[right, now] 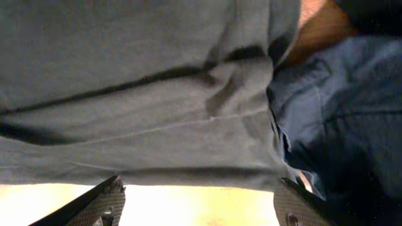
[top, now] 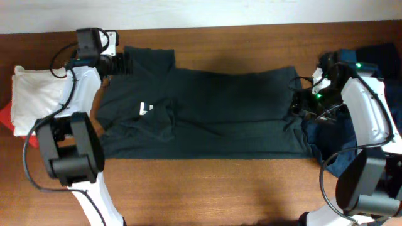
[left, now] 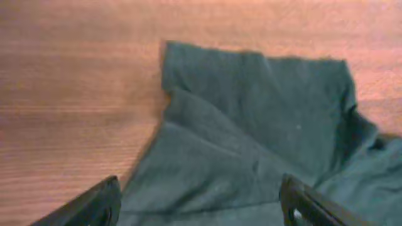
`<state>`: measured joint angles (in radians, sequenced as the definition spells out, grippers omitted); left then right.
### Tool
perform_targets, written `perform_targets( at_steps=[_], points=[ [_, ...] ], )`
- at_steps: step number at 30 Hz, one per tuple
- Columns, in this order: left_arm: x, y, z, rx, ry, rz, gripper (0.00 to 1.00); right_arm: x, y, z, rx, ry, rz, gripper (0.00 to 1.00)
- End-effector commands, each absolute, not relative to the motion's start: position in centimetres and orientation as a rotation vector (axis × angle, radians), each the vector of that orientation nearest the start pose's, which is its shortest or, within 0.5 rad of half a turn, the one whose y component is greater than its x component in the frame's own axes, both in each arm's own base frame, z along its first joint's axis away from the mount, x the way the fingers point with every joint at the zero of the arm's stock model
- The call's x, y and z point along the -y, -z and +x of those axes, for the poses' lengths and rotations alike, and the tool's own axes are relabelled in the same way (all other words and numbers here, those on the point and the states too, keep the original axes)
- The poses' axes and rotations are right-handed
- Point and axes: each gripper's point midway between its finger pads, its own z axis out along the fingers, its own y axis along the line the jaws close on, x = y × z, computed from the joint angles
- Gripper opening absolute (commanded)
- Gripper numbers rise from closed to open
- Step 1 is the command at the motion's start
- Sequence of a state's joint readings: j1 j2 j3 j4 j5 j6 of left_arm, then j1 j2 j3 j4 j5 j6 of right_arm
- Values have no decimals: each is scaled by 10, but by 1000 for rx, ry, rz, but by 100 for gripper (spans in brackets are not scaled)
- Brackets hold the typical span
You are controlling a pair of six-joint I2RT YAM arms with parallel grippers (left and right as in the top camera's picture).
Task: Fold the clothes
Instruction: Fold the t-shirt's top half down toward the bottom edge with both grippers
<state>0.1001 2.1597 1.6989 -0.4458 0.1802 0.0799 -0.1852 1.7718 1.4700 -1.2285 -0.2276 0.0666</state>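
I will grab the black T-shirt by its upper sleeve with my left gripper next, to fold that end of the T-shirt over the T-shirt's body (top: 229, 97).
A large black T-shirt (top: 207, 113) lies spread across the table, partly folded, with a bit of white lettering (top: 146, 109) showing at its left. My left gripper (top: 124, 63) is open above the shirt's upper left sleeve (left: 251, 119), its fingers wide apart (left: 201, 204). My right gripper (top: 296, 102) is open at the shirt's right edge (right: 157, 107), its fingers apart over the hem (right: 198, 204). Navy garments (top: 342, 135) are heaped at the right, next to the shirt in the right wrist view (right: 339, 113).
A white garment (top: 34, 94) lies at the far left with a red one (top: 5, 116) under its edge. Bare wooden table (top: 207, 188) runs along the front. More dark clothes (top: 380, 53) sit at the back right.
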Motion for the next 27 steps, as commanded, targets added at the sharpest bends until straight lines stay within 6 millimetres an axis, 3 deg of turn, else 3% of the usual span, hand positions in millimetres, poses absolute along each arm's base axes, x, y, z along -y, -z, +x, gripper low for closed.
perform_targets(
  at_steps=[1, 7, 8, 9, 11, 12, 15, 18, 21, 24, 27],
  points=[
    [-17, -67, 588, -2383, 214, 95, 80, 17, -125, 344, -3002, -351, 326, 79],
    [-13, -34, 619, -2351, 251, 42, 79, 18, -125, 348, -2987, -346, 321, 79],
    [-9, -31, 621, -2342, 263, 53, 74, 19, -126, 352, -2974, -344, 317, 79],
    [-6, -32, 623, -2335, 275, 38, 62, 19, -126, 355, -2958, -341, 313, 78],
    [-3, -43, 628, -2314, 317, 5, 23, 22, -126, 369, -2908, -325, 298, 75],
    [1, -52, 630, -2303, 343, 18, 13, 24, -126, 379, -2877, -319, 290, 75],
    [1, -65, 628, -2335, 353, 13, 8, 27, -117, 400, -2823, -310, 275, 73],
    [4, -56, 593, -2502, 384, -25, 6, 26, -95, 431, -2773, -303, 238, 64],
    [8, -44, 550, -2689, 418, -72, 1, 30, -73, 461, -2713, -283, 222, 71],
    [8, -35, 507, -2866, 452, -129, 0, 41, -75, 502, -2566, -222, 195, 74],
    [10, -32, 491, -2930, 463, -136, 1, 47, -78, 534, -2438, -199, 181, 74]
  ],
)
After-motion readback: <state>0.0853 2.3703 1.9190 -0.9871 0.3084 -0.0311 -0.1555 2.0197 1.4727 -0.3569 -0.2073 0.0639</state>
